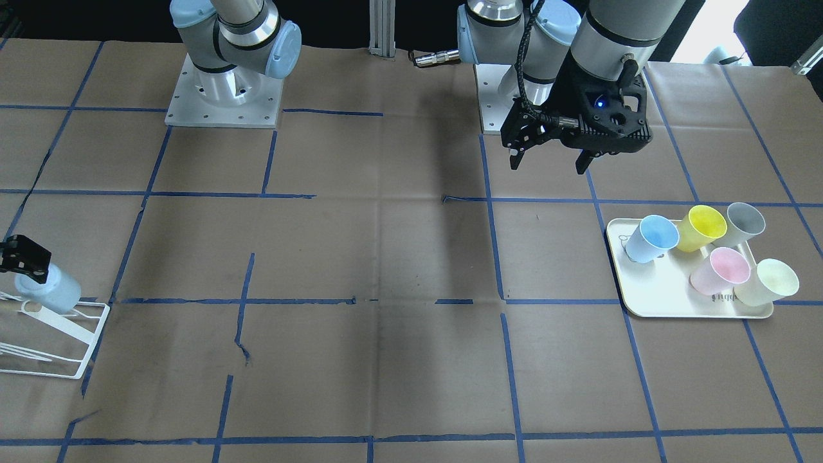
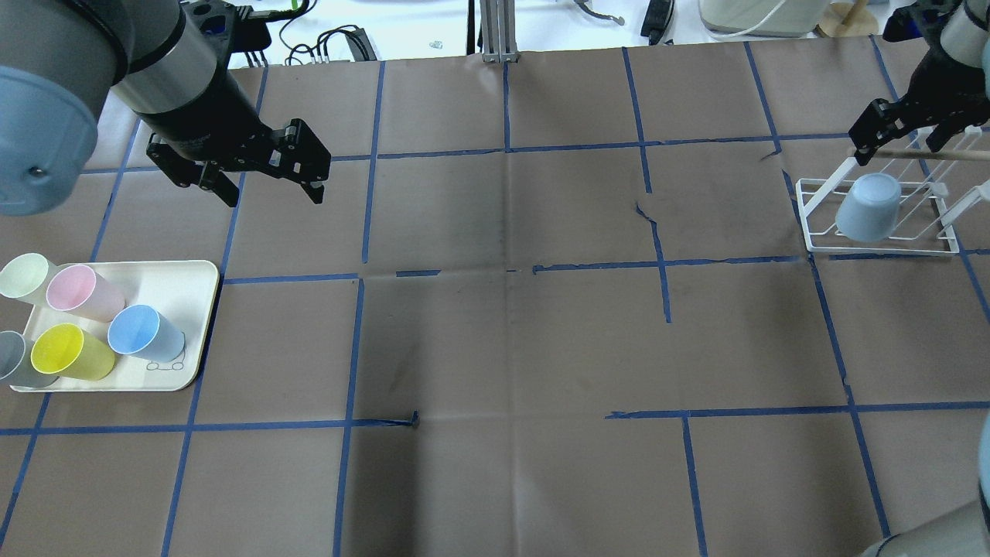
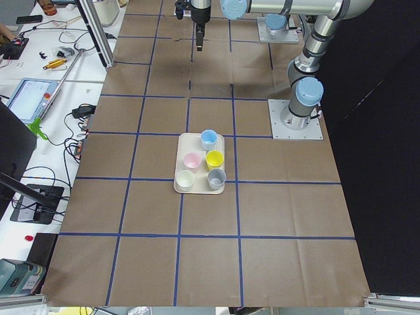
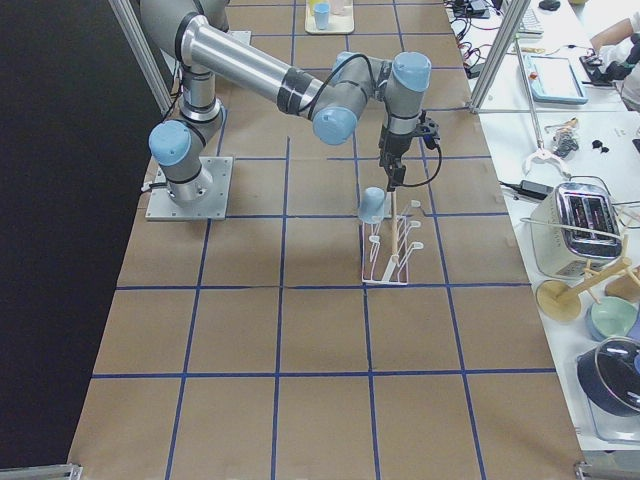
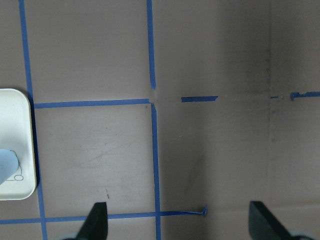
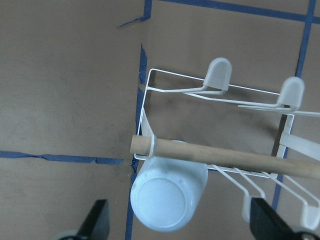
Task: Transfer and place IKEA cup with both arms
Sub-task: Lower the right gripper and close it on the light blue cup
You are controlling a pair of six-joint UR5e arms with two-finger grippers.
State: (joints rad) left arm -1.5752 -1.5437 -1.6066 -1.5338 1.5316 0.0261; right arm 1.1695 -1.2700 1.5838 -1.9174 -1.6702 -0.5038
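My right gripper takes hold of the light-blue IKEA cup by its closed base end (image 6: pixel 165 202) next. Then the cup is ready to pass between both arms.
One light-blue IKEA cup (image 2: pixel 870 205) sits upside down on a peg of the white wire rack (image 2: pixel 882 249); it also shows in the right wrist view (image 6: pixel 167 200) and the front view (image 1: pixel 48 289). My right gripper (image 2: pixel 896 147) is open just above it, jaws apart and not touching the cup. A second light-blue cup (image 2: pixel 143 333) stands on the cream tray (image 2: pixel 186 286). My left gripper (image 2: pixel 263 184) is open and empty, hovering over bare paper beyond the tray.
The tray also holds a pink cup (image 2: pixel 77 290), a yellow cup (image 2: pixel 69 352), a pale green cup (image 2: pixel 25 276) and a grey cup (image 2: pixel 11 360). A wooden dowel (image 6: pixel 225 156) crosses the rack top. Brown paper with blue tape lines covers the table.
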